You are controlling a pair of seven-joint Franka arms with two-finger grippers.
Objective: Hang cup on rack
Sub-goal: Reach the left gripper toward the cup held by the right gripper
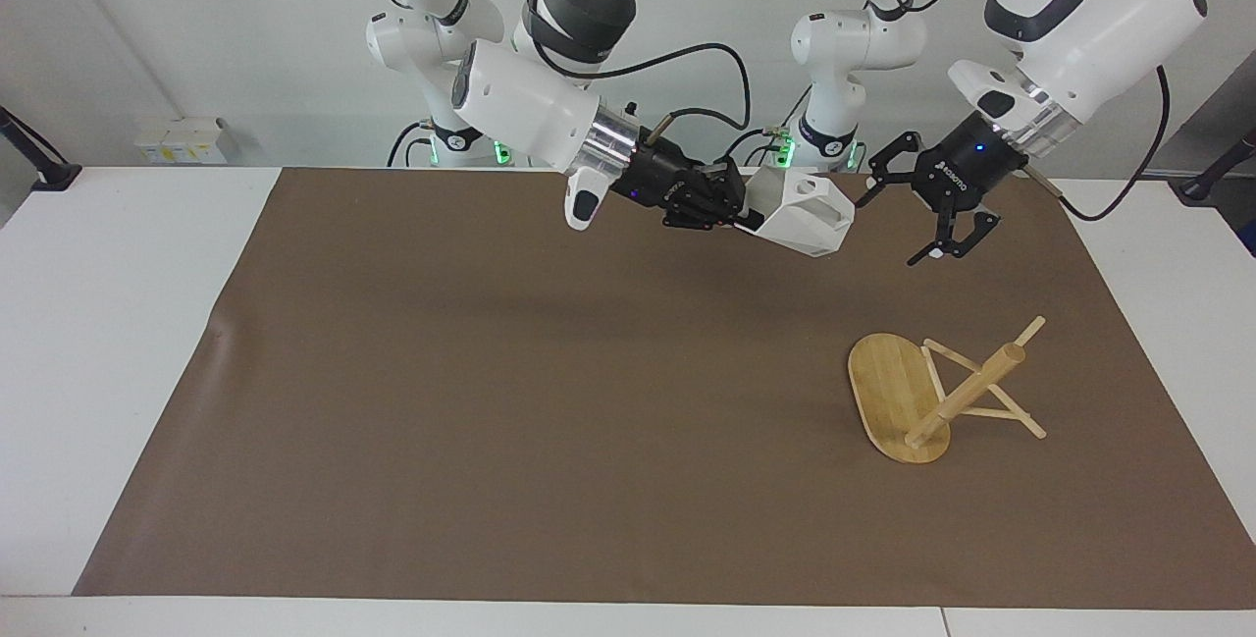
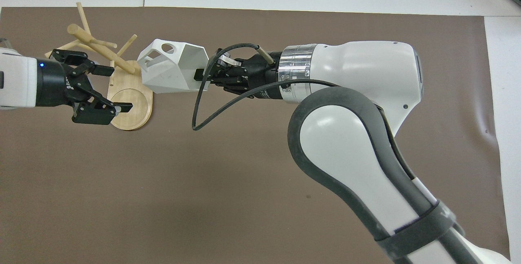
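My left gripper next needs to grip the cup's bottom end [image 2: 147, 76] to hang the cup; it is free, while my right gripper's fingers already crowd the cup's rim.
The cup [image 1: 807, 215] [image 2: 171, 68], white and faceted, hangs tipped on its side in the air, handle uppermost. My right gripper [image 1: 746, 217] [image 2: 202, 75] is shut on the cup's rim. The bamboo rack [image 1: 967, 394] [image 2: 101, 49] stands upright on the brown mat toward the left arm's end, resting flat on its oval base, its thin pegs in the air. My left gripper [image 1: 895, 225] [image 2: 118, 89] hangs open in the air beside the cup, with nothing in it. In the overhead view it overlaps the rack's base.
The brown mat [image 1: 491, 401] covers most of the white table [image 1: 98, 323]. The right arm's long white forearm [image 2: 358, 68] stretches across the mat's middle. A small white box [image 1: 182, 138] sits by the wall at the far left in the facing view.
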